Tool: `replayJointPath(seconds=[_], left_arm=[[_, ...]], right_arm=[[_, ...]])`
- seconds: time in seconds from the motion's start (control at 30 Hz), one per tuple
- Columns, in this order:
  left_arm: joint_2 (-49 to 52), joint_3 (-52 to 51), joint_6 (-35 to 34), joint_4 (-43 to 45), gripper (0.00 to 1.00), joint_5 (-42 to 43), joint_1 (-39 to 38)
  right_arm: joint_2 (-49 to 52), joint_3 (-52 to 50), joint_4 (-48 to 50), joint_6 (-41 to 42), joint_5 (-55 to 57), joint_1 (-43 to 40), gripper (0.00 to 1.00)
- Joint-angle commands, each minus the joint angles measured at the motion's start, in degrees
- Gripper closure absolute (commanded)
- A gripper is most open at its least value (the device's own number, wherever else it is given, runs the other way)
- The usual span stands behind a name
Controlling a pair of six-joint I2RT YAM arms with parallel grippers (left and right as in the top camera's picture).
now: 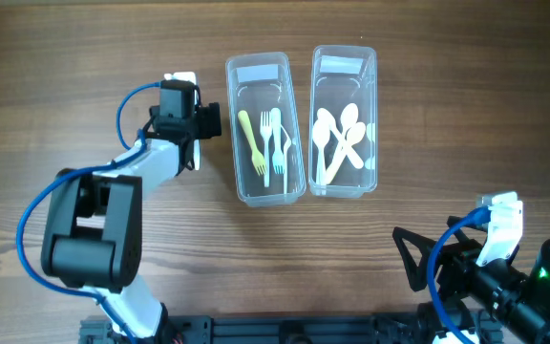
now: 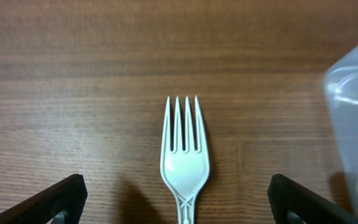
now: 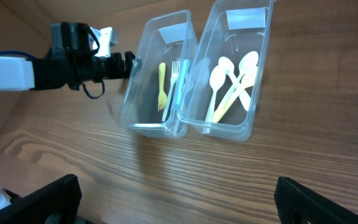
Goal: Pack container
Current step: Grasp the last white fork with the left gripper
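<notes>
A finger's shadow on the wood is apart from the end of that finger. It is too early to close my left gripper on the fork; I should first lower the gripper about 2 cm and move it about 1 cm outward.
A white plastic fork [image 2: 184, 155] lies flat on the wooden table, tines pointing away, in the left wrist view. My left gripper [image 2: 179, 208] is open, with one finger on each side of the fork's handle and neither touching it. In the overhead view the left gripper [image 1: 208, 119] sits just left of the left clear container [image 1: 264, 196], which holds a yellow fork [image 1: 252, 139] and white forks [image 1: 273, 139]. The right clear container [image 1: 344, 189] holds white spoons [image 1: 340, 139]. My right gripper [image 1: 413, 260] is open and empty near the table's front right.
The two containers stand side by side at the table's middle back; they also show in the right wrist view [image 3: 151, 127]. The corner of the left container [image 2: 353, 124] is close to the right of the fork. Bare wood lies under the right gripper [image 3: 179, 199].
</notes>
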Motion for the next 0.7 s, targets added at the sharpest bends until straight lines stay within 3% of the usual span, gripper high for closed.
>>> replayJointPath(seconds=[0.0, 0.13, 0.23, 0.57, 0.67], left_arm=[[1.73, 0.37, 1.18, 0.74, 0.05, -1.01, 0.09], [3.48, 0.37, 1.16, 2.27, 0.06, -0.90, 0.11], [4.79, 0.37, 1.16, 3.13, 0.14, 0.11, 0.11], [7.10, 0.39, 1.16, 5.70, 0.14, 0.07, 0.13], [8.07, 0.39, 1.09, 5.40, 0.19, 0.11, 0.11]], right_arm=[[-0.24, 0.17, 0.20, 0.72, 0.57, 0.17, 0.00], [-0.24, 0.17, 0.17, 0.72, 0.57, 0.17, 0.00], [-0.24, 0.17, 0.20, 0.74, 0.57, 0.17, 0.00], [-0.24, 0.17, 0.20, 0.72, 0.57, 0.17, 0.00], [-0.24, 0.17, 0.20, 0.72, 0.57, 0.17, 0.00]])
